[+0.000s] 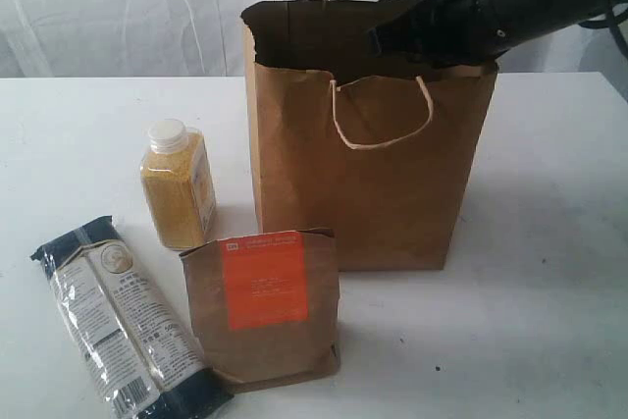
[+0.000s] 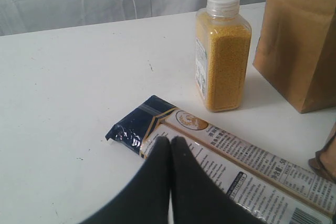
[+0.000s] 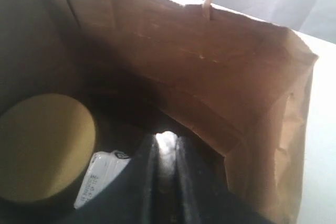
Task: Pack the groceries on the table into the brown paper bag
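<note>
The white packet is deep between the paper bag's sides in the right wrist view. My right gripper should open now, because the packet would stay inside.
The brown paper bag (image 1: 353,193) stands upright mid-table. My right arm (image 1: 510,2) reaches down into its mouth. Inside, the right gripper (image 3: 167,142) is shut on a pale edge that seems to belong to the small white packet (image 3: 102,177), beside the gold-lidded jar (image 3: 44,145). On the table (image 1: 549,291) outside the bag are the yellow-grain bottle (image 1: 179,188), the long noodle packet (image 1: 118,331) and the brown orange-labelled pouch (image 1: 263,306). My left gripper (image 2: 170,142) is shut and empty, held back short of the noodle packet (image 2: 252,161), out of the exterior view.
A white curtain hangs behind the table. The bag's tan cord handle (image 1: 383,115) droops over its front face. In the left wrist view the bottle (image 2: 223,56) stands close to the bag's wall (image 2: 304,40), and the pouch's corner (image 2: 328,156) shows at the edge.
</note>
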### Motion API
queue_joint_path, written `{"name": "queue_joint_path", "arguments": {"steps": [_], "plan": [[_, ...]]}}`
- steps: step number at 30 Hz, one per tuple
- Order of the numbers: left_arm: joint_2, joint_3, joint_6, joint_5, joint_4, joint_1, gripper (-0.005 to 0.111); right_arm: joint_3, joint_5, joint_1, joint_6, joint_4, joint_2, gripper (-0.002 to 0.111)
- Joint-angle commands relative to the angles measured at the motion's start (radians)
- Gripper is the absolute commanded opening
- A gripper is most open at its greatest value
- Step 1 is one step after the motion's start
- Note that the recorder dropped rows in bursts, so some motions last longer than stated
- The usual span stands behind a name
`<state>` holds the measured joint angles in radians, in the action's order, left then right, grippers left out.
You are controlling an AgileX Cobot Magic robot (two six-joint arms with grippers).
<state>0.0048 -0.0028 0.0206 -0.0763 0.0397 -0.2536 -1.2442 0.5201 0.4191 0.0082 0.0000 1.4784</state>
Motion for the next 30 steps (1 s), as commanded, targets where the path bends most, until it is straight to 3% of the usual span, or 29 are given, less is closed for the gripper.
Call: {"name": "queue_joint_path", "arguments": {"steps": [1,3,6,8,12,16,25,30], "plan": [[-0.005,0.003,0.001,0.001,0.004,-0.004,0.000,-0.011,-0.021,0.000,-0.008,0.000,0.000,0.005],[-0.005,0.003,0.001,0.001,0.004,-0.004,0.000,-0.011,-0.018,0.000,-0.008,0.000,0.000,0.019],[-0.005,0.003,0.001,0.001,0.004,-0.004,0.000,-0.013,-0.013,0.000,-0.008,0.000,-0.002,0.051],[-0.005,0.003,0.001,0.001,0.004,-0.004,0.000,-0.013,-0.016,0.000,-0.008,0.000,-0.011,0.061],[-0.005,0.003,0.001,0.001,0.004,-0.004,0.000,-0.013,-0.051,0.000,-0.001,0.000,-0.067,0.061],[-0.005,0.003,0.001,0.001,0.004,-0.004,0.000,0.002,-0.075,0.000,0.021,0.000,-0.173,0.050],[-0.005,0.003,0.001,0.001,0.004,-0.004,0.000,0.203,-0.233,0.000,0.047,0.000,-0.437,0.002],[-0.005,0.003,0.001,0.001,0.004,-0.004,0.000,0.387,-0.322,0.000,0.075,0.000,-0.625,0.000]]}}
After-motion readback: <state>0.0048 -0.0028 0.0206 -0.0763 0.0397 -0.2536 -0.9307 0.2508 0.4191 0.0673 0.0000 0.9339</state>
